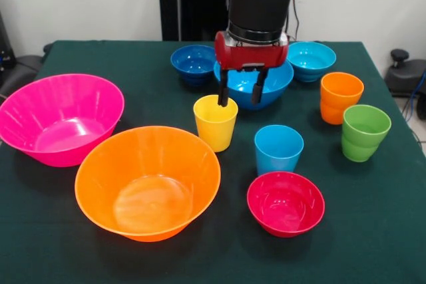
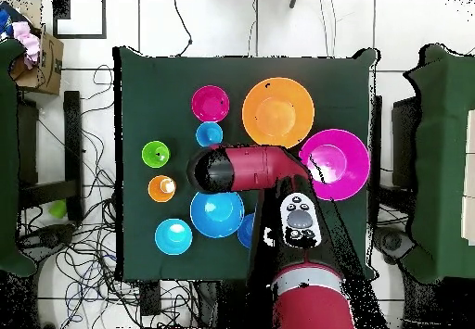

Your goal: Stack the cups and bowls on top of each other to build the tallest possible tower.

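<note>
My gripper grabs the yellow cup by its thin rim point(image 1: 231, 100) next, since the yellow cup's round opening point(image 1: 215, 108) spans wider than my open fingers.
All cups and bowls stand apart on the green table; nothing is stacked. My gripper point(image 1: 240, 92) is open and empty. It hangs just behind the yellow cup point(image 1: 215, 123), in front of the medium blue bowl point(image 1: 271, 86), with one finger point(image 1: 223, 94) at the cup's far rim. The large orange bowl point(image 1: 148, 181) and large pink bowl point(image 1: 60, 119) sit at the left. The light-blue cup point(image 1: 278, 149) and small red bowl point(image 1: 285, 203) are right of the yellow cup. The orange cup point(image 1: 340, 98) and green cup point(image 1: 364, 132) stand at the right. In the overhead view the arm point(image 2: 243, 168) hides the yellow cup and the gripper.
The small dark blue bowl point(image 1: 193, 62) and small cyan bowl point(image 1: 311, 60) sit at the back near the pedestal. In the overhead view the orange bowl point(image 2: 277, 112), pink bowl point(image 2: 334, 164) and red bowl point(image 2: 211, 103) lie beyond the arm. Cables cover the floor around the table.
</note>
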{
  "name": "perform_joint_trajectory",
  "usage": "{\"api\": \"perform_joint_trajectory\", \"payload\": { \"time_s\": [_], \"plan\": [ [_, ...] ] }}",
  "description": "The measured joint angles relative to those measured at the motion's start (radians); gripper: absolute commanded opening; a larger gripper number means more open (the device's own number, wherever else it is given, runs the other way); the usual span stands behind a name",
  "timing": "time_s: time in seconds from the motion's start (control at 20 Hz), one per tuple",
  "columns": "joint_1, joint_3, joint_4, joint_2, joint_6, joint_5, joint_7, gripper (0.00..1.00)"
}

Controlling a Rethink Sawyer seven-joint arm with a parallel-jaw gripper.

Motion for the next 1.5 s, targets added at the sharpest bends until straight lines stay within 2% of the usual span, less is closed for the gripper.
{"api": "perform_joint_trajectory", "payload": {
  "time_s": [0.45,1.15,1.5],
  "plan": [
    [-0.003,0.0,0.004,0.037,0.0,0.0,0.0,1.0],
    [-0.003,-0.019,0.004,0.172,-0.008,-0.027,0.0,1.0],
    [0.012,-0.047,0.003,0.188,-0.087,-0.045,0.0,1.0]
  ]
}}
